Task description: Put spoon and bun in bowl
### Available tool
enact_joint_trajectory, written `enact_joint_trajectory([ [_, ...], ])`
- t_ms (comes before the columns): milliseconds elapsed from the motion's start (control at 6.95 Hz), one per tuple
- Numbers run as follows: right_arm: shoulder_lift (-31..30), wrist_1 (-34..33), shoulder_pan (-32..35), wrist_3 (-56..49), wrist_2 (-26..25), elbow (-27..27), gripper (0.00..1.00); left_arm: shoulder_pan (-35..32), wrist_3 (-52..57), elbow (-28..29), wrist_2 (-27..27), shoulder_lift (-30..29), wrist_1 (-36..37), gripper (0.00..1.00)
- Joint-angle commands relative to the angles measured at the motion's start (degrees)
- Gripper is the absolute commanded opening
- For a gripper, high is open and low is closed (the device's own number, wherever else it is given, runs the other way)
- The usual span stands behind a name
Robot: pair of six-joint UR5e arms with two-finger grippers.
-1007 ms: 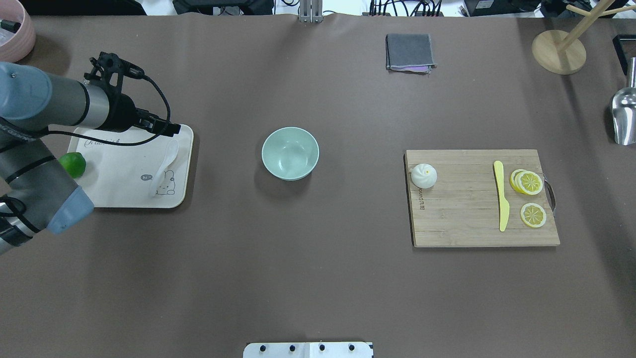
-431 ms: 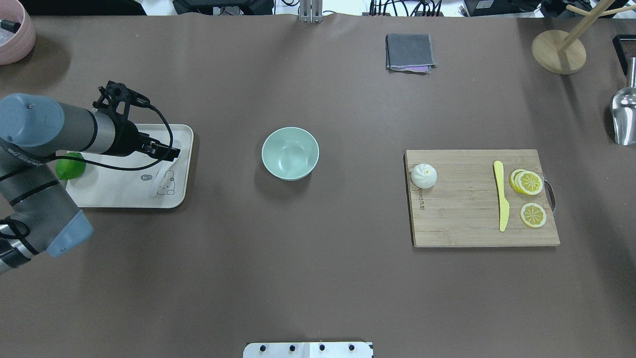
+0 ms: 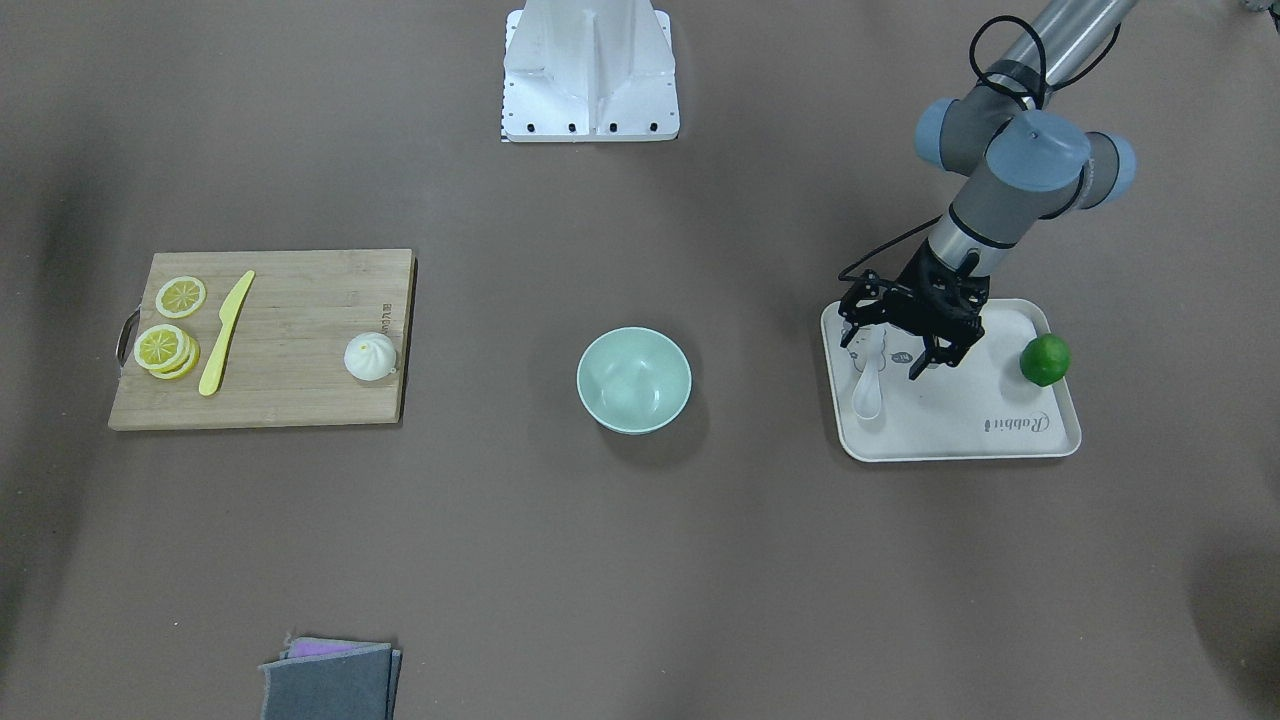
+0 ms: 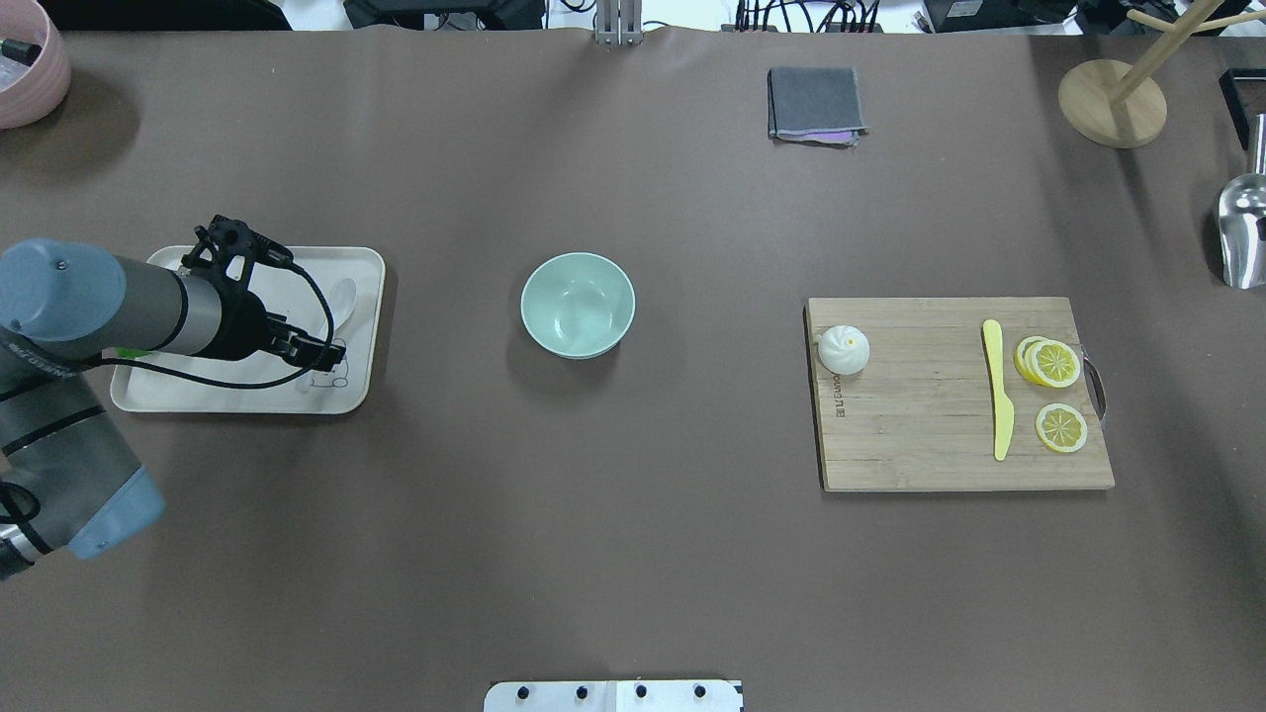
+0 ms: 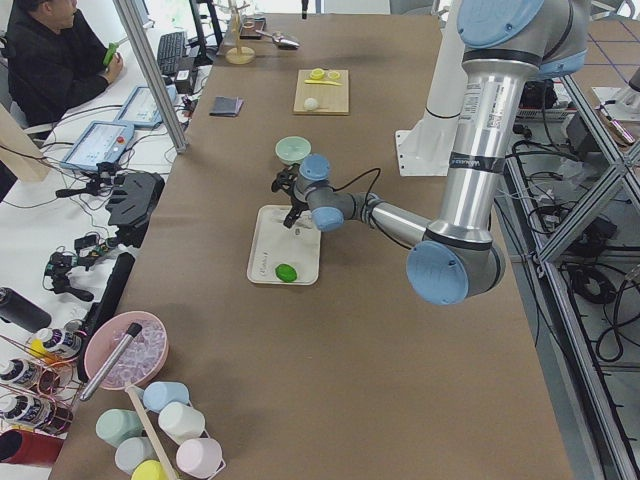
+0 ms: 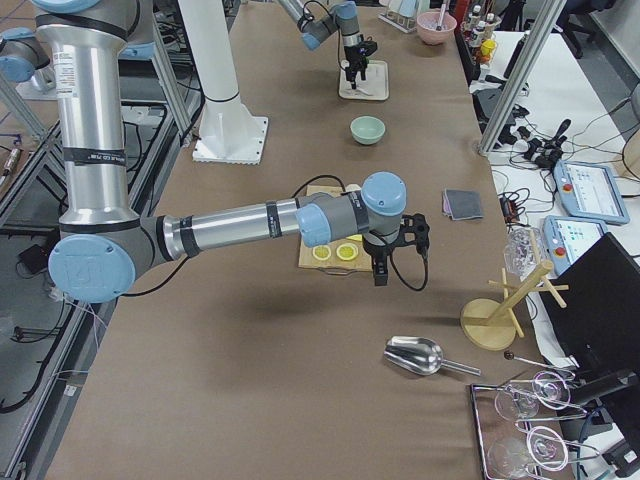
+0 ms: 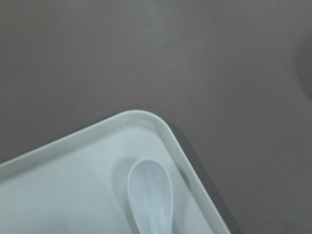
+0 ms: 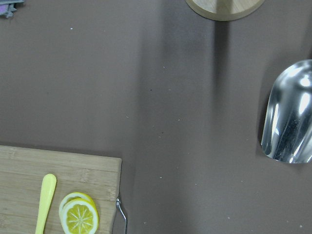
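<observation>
My left gripper grips the slim handle (image 3: 878, 344) by its two facing sides next, since the spoon's scoop spreads round and sloping on the tray (image 3: 960, 432).
The white spoon (image 3: 866, 392) lies on the cream tray (image 3: 960, 432) at the table's left, its scoop pointing away from the robot. The scoop also shows in the overhead view (image 4: 342, 297) and the left wrist view (image 7: 151, 195). My left gripper (image 3: 885, 356) is open and low over the tray, its fingers on either side of the spoon's handle. The mint-green bowl (image 4: 578, 305) stands empty mid-table. The white bun (image 4: 844, 349) sits on the left end of the cutting board (image 4: 920, 425). My right gripper (image 6: 385, 262) hovers beyond the board's right end; I cannot tell whether it is open.
A green lime (image 3: 1045, 360) is on the tray. A yellow knife (image 4: 999, 391) and lemon slices (image 4: 1050, 363) lie on the board. A grey cloth (image 4: 815, 104), a wooden stand (image 4: 1112, 102), a metal scoop (image 4: 1242, 232) and a pink bowl (image 4: 25, 59) are at the far edges.
My left gripper has moved from the tray's far edge back toward the robot and now sits over the spoon's handle. The spoon, bun and bowl have not moved.
</observation>
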Motion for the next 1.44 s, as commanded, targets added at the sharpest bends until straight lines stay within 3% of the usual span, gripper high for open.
enact_joint_trajectory([
  [0, 0.1, 2.1, -1.1, 0.9, 0.1, 0.2, 1.00, 0.2, 0.0, -1.2, -0.2, 1.9, -0.1, 0.68],
  [144, 0.2, 3.8, -1.7, 2.7, 0.1, 0.1, 1.00, 0.2, 0.0, -1.2, -1.7, 1.7, 0.1, 0.43],
  [431, 0.3, 4.4, -2.1, 2.9, -0.2, 0.0, 1.00, 0.4, -0.1, -1.2, -3.3, 1.1, 0.2, 0.52],
  [1294, 0.1, 4.4, -2.3, 2.9, -0.5, -0.7, 1.00, 0.4, -0.1, 0.0, -3.2, -1.3, 2.6, 0.53],
])
